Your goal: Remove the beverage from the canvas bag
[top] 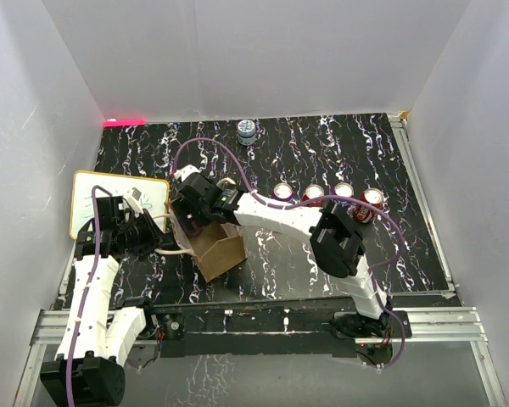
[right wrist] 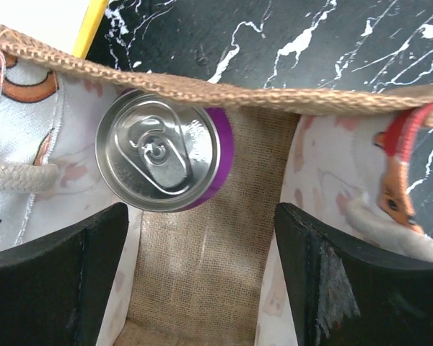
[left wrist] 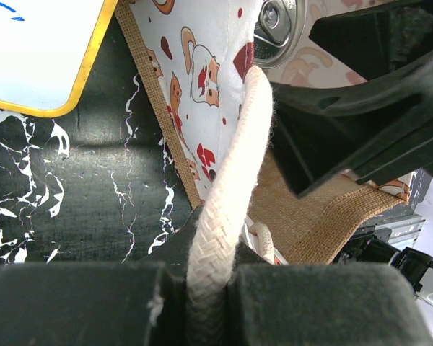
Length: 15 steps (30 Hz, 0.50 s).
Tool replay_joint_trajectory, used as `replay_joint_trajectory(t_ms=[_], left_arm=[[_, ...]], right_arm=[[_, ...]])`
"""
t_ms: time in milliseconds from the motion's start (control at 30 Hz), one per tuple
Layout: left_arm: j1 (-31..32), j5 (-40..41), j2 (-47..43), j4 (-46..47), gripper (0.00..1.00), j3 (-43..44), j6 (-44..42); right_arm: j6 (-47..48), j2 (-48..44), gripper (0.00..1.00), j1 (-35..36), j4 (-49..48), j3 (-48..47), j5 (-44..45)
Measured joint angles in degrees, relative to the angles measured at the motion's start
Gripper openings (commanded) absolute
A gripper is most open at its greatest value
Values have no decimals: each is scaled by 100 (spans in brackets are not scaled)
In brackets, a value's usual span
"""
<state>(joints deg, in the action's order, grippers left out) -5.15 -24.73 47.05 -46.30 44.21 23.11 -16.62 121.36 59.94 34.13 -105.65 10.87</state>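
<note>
My right fingers are open and hold nothing yet; the purple can (right wrist: 164,153) would stay if I lifted.
The tan canvas bag (top: 225,254) stands left of centre, its mouth facing up. My left gripper (left wrist: 215,288) is shut on one cream rope handle (left wrist: 234,166) and holds it out to the left. A purple beverage can (right wrist: 164,153) stands upright inside the bag against the far wall, silver top showing. My right gripper (right wrist: 202,277) is lowered into the bag's mouth and open. Its two black fingers (right wrist: 54,277) are spread over the burlap floor (right wrist: 202,238), short of the can and not touching it. In the top view the right gripper (top: 202,225) covers the can.
A white board with a yellow edge (top: 119,203) lies left of the bag. Two red and two purple cans (top: 313,194) stand in a row on the black marbled table to the right. A blue-and-white can (top: 247,131) stands at the back wall. White walls enclose the table.
</note>
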Motion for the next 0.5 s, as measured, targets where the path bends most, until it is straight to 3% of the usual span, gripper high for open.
replay_joint_trajectory(t_ms=[500], left_arm=[[-4,0,13,0,0,0,0]], right_arm=[[184,752,91,33,2,-579,-210]])
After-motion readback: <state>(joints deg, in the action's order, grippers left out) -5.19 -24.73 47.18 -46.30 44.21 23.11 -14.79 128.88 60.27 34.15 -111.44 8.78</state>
